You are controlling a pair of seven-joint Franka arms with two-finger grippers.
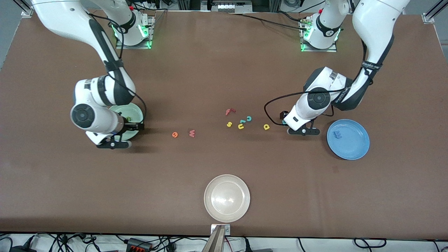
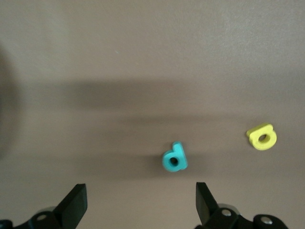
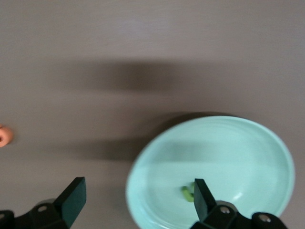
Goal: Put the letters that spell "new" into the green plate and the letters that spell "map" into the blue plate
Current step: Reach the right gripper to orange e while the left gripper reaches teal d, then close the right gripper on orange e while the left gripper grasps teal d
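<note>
I should lower my left gripper about 4 cm toward the teal p (image 2: 179, 161) before it closes on the p. My fingers stop short of the p in the left wrist view, with only table between them.
The green plate (image 1: 134, 112) lies under my right arm with the olive n (image 3: 188, 193) in it. My right gripper (image 3: 138, 188) hangs open and empty over the plate's rim (image 3: 143, 167), one finger beside the n. The orange e (image 1: 174, 134) and red-pink w (image 1: 191, 133) lie on the table between the plates. The blue plate (image 1: 348, 139) holds the blue m (image 1: 337, 134). My left gripper (image 2: 140, 191) is open and empty over the table beside the blue plate. Close before it lies the teal p (image 2: 175, 159), with the yellow a (image 2: 262, 137) a little farther off.
A red f (image 1: 229, 111), yellow s (image 1: 229, 124), yellow u (image 1: 241, 126) and teal c (image 1: 249, 118) are clustered mid-table near the yellow a (image 1: 266, 126). A whitish-beige plate (image 1: 226, 198) sits by the table edge nearest the front camera.
</note>
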